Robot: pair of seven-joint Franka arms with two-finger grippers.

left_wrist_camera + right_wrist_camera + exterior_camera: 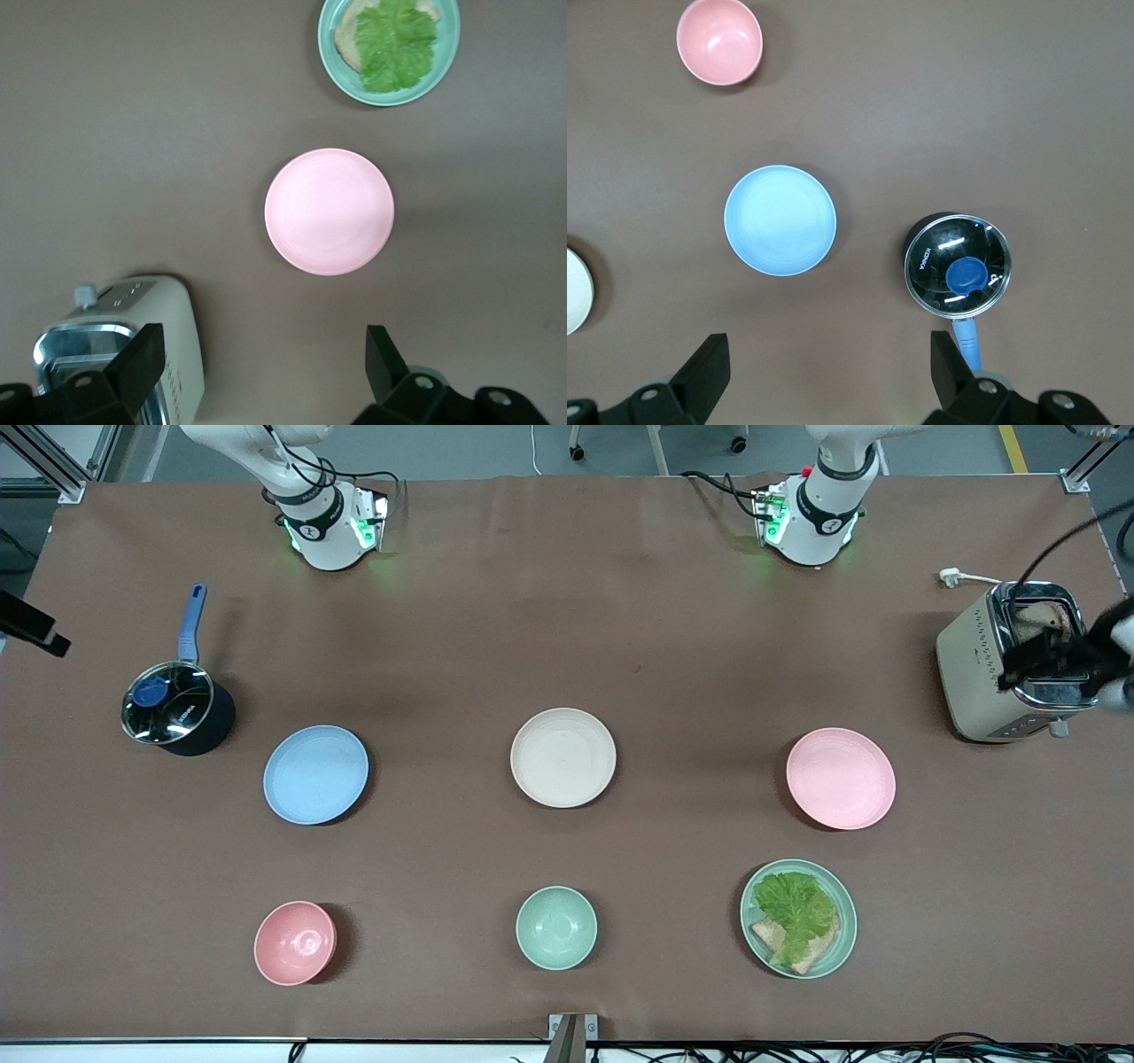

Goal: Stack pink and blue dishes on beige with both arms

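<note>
Next, my left gripper grabs the pink plate by its rim [886,755] to stack the pink plate on the beige plate [563,757].
Three plates lie in a row across the middle of the table. The light blue plate [314,774] [780,220] is toward the right arm's end, the beige plate [563,757] is in the centre, and the pale pink plate [840,778] [330,211] is toward the left arm's end. All three are bare and apart from each other. My left gripper [265,345] hangs open and empty high over the table, beside the toaster and short of the pink plate. My right gripper [830,350] hangs open and empty high over the table, between the pot and the blue plate.
A lidded black pot [177,708] with a blue handle stands beside the blue plate. A beige toaster [1010,664] stands near the pink plate. Nearer the front camera sit a pink bowl [295,942], a mint-green bowl [556,926] and a green plate with lettuce [798,917].
</note>
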